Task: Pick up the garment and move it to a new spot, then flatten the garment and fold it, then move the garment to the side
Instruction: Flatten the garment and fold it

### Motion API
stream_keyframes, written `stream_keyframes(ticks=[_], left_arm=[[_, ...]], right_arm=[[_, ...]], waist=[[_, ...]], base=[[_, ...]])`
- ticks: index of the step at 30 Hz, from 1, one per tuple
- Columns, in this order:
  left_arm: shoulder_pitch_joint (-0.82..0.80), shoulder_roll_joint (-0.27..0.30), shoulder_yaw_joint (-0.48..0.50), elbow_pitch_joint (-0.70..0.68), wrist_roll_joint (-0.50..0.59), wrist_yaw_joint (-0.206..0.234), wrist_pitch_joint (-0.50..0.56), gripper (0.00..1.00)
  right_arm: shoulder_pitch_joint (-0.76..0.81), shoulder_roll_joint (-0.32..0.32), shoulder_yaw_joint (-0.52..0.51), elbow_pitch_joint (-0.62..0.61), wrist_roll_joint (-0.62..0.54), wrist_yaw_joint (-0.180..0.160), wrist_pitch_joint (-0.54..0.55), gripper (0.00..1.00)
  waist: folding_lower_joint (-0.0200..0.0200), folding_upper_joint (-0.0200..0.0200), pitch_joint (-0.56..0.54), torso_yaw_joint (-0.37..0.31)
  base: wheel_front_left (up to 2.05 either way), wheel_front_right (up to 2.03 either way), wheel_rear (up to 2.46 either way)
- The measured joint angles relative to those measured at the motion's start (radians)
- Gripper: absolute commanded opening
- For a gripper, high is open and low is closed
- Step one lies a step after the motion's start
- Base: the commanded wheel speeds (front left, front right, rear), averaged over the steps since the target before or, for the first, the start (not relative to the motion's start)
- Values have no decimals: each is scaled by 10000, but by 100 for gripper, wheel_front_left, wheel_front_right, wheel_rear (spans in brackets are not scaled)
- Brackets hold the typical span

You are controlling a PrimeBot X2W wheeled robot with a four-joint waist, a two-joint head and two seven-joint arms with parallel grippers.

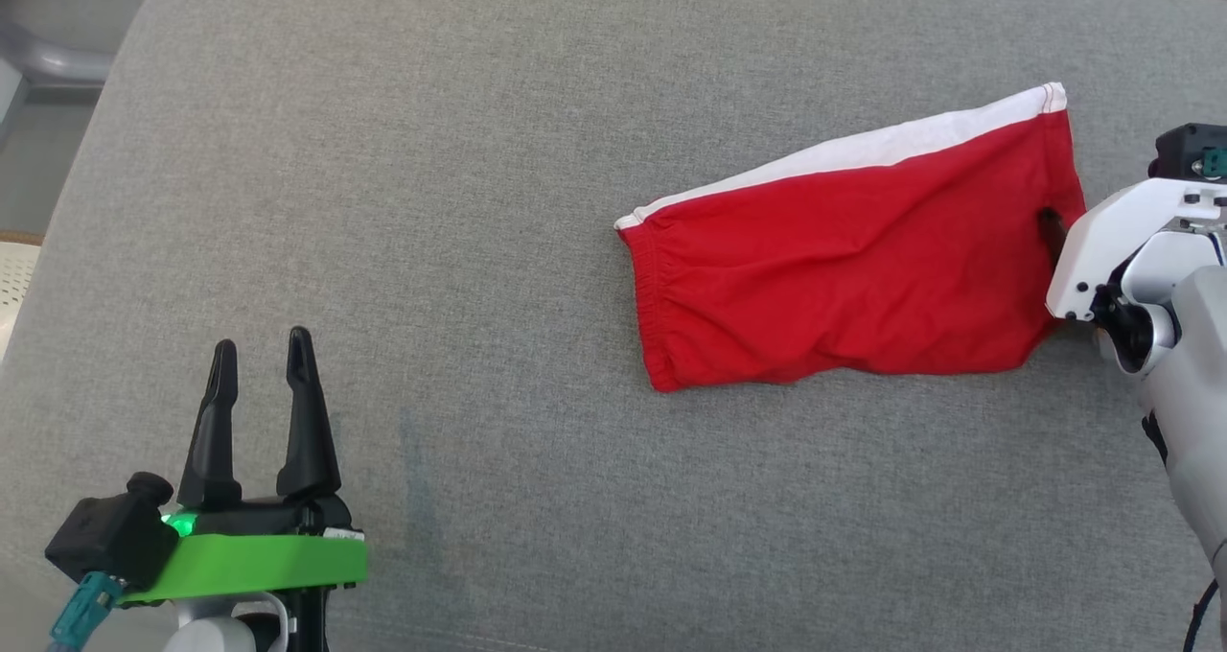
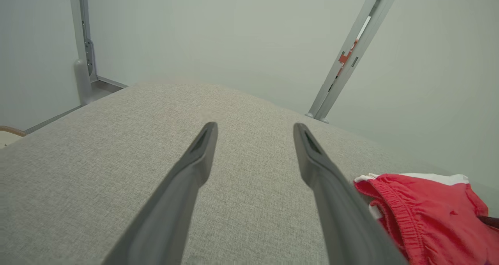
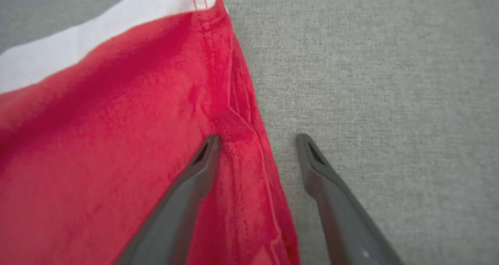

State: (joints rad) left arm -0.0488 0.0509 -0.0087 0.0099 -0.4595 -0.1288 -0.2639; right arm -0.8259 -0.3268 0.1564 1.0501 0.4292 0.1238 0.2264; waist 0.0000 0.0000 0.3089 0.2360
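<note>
The red shorts need to be folded over. My right gripper will next grab the layered hem fold along their edge (image 3: 250, 157) to do that.
The garment (image 1: 844, 268) is a red pair of shorts with a white side stripe, lying folded flat on the right half of the grey padded surface (image 1: 479, 201). My left gripper (image 1: 261, 340) stands open at the lower left, far from the cloth, with nothing between its fingers. From the left wrist view the garment (image 2: 429, 214) lies to the lower right of that gripper (image 2: 255, 125). My right gripper (image 3: 257, 140) is open at the garment's right hem (image 3: 234, 132), one finger over the red cloth and the other over bare grey fabric. Its white wrist housing (image 1: 1122, 240) covers the fingers from above.
The padded surface ends at a rounded left edge (image 1: 86, 153), with floor beyond. Two grey metal posts (image 2: 84, 43) (image 2: 351, 54) stand against the pale wall behind the surface. Wide bare fabric lies between the two grippers.
</note>
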Motion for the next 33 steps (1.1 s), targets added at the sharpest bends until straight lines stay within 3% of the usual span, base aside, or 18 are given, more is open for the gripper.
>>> stream_keyframes(ticks=[1, 2, 7, 13, 23, 27, 33], left_arm=[[23, 0, -2, 23, -65, 0, 0, 100], [23, 0, -4, 31, -161, 0, 0, 100], [24, -2, -46, 31, -253, 0, 0, 100], [85, -8, -69, 299, -318, -2, 0, 100], [209, -10, -153, 541, -334, -2, 0, 100], [209, -12, -203, 604, -385, -2, 0, 100], [214, -12, -251, 616, -403, -2, 0, 100]], right_arm=[[-27, 23, 50, 0, 48, -2, 109, 6], [-33, 35, 88, -6, 94, -8, 138, 0], [-25, 146, 359, -42, 88, 56, 96, 0], [296, 81, 36, 29, 117, 94, -809, 0], [1042, -736, -387, -291, -336, 82, -1854, 0], [1050, -1055, -621, -516, -934, 81, -2092, 0], [1071, -1486, -1323, -1012, -2771, 79, -2222, 0]], waist=[[0, 0, 10, 11], [0, 0, 14, 10], [0, 0, -12, -31], [0, 0, -208, -192], [0, 0, -619, -834], [0, 0, -823, -1055], [0, 1, -1106, -1141]], base=[[0, 0, 0], [0, 0, 0], [0, 0, 0], [0, 0, 0], [0, 0, 0], [0, 0, 0], [0, 0, 0]])
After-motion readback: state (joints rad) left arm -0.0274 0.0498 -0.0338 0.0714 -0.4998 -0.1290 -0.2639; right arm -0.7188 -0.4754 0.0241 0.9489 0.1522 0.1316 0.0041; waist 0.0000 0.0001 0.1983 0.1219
